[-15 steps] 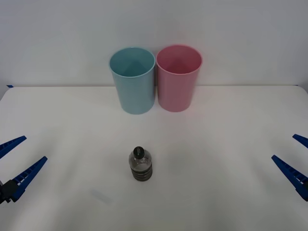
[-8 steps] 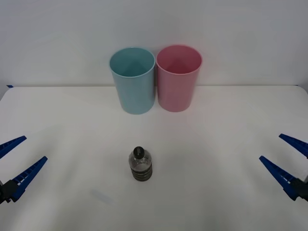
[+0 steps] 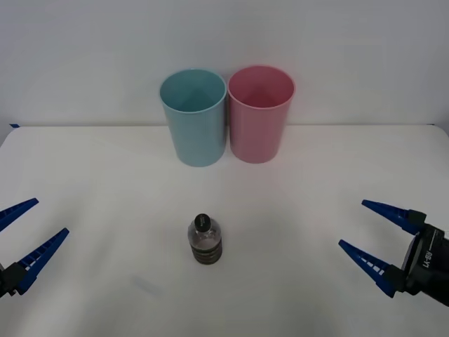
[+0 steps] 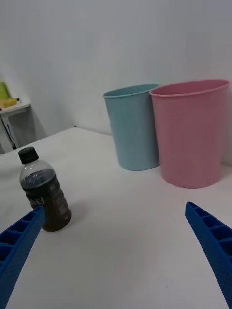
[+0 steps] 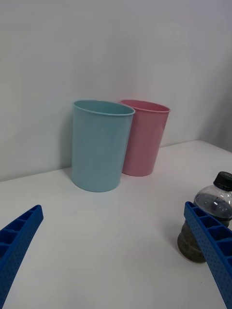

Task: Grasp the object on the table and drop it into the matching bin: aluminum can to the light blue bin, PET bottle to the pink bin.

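I will grip the PET bottle by its dark ribbed lower half with my right gripper next, to drop it into the pink bin.
A small clear PET bottle with a black cap and dark ribbed lower half stands upright on the white table, near its middle front. It also shows as the bottle and the bottle in the wrist views. Behind it, side by side at the table's back, stand the light blue bin and the pink bin. My right gripper is open over the table's right side, well right of the bottle. My left gripper hangs open at the far left.
A plain white wall rises just behind the two bins. In the right wrist view a small side table stands beyond the table's edge. Bare tabletop lies between each gripper and the bottle.
My right gripper has moved in from the right edge toward the bottle, its wrist now in view. The left gripper, the bottle and both bins have stayed put.
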You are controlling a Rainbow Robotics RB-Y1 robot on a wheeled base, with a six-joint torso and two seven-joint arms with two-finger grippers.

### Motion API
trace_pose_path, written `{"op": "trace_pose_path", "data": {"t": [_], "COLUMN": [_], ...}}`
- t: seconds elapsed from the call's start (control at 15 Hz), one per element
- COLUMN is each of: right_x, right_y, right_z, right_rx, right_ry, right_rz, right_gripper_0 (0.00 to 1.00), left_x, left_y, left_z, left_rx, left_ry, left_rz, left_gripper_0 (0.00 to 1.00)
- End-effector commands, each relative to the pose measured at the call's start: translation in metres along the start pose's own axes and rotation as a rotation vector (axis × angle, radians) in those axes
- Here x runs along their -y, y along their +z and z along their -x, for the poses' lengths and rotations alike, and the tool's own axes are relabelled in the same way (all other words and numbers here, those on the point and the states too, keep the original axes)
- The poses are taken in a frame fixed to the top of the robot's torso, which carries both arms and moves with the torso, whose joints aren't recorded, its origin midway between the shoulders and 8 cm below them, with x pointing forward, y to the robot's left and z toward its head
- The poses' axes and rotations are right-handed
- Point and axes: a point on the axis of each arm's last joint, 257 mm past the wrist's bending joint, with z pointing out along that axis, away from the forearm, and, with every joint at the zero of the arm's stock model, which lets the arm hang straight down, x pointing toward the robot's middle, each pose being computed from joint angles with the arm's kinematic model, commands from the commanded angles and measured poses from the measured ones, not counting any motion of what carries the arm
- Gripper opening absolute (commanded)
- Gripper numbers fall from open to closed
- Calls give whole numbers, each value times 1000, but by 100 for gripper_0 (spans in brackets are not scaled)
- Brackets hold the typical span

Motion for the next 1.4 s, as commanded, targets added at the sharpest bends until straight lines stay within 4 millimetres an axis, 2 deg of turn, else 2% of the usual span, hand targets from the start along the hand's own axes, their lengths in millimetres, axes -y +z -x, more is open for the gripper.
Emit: {"op": "trace_pose_path", "data": {"t": [0.07, 0.27, 0.6, 0.93, 1.4], "right_x": [-7, -9, -30, -57, -90], "right_y": [18, 38, 80, 116, 151], "right_z": [-10, -28, -57, -73, -87], "right_rx": [-11, -38, -86, -103, -105], "right_ry": [-39, -51, -36, -32, -55], "right_rz": [54, 114, 207, 244, 277], "right_gripper_0": [100, 100, 100, 100, 100], "left_x": [0, 0, 0, 0, 0], "left_y": [0, 0, 0, 0, 0], "left_z": [0, 0, 0, 0, 0], "left_rx": [0, 0, 0, 0, 0], "left_ry": [0, 0, 0, 0, 0], "left_rz": [0, 0, 0, 0, 0], "left_gripper_0": [100, 100, 100, 100, 100]}}
